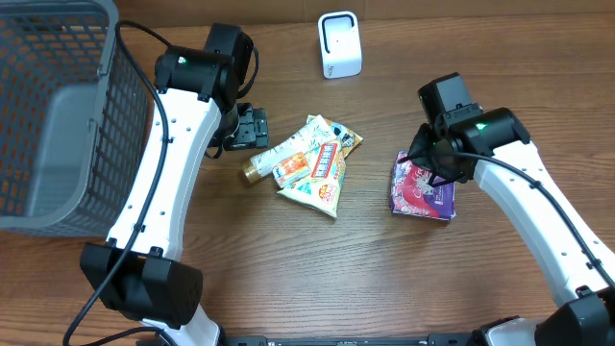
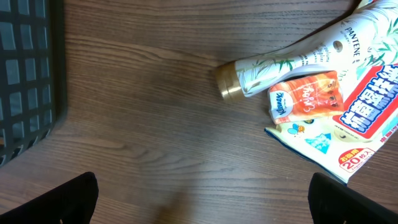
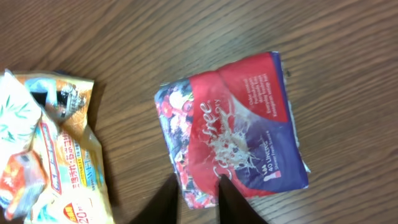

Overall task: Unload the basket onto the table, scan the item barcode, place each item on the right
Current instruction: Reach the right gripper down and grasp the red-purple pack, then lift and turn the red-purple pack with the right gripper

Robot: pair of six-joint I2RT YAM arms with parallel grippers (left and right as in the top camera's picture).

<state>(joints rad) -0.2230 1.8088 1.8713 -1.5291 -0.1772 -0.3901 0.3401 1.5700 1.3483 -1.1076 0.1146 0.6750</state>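
Note:
My right gripper grabs the red and purple panty liner packet (image 3: 239, 124) by its edge strip (image 3: 192, 194) next, to flip it over for barcode scanning.
A red and purple panty liner packet (image 3: 239, 124) lies flat on the table, also visible from above (image 1: 421, 187). My right gripper (image 3: 198, 186) is low over its left edge, jaws a narrow gap apart. One finger (image 3: 231, 199) rests over the red face, the other over the wood beside it, so the packet's edge strip sits between them. From above, the right gripper (image 1: 434, 161) covers the packet's upper right corner. My left gripper (image 2: 202, 199) is wide open above bare wood, left of the pile, and holds nothing. No barcode shows on the packet.
A white scanner (image 1: 339, 44) stands at the back centre. A pile in the middle holds a Pantene tube (image 2: 292, 59), a small orange tissue pack (image 2: 306, 96) and a wipes packet (image 1: 322, 178). A grey mesh basket (image 1: 58, 115) fills the left side.

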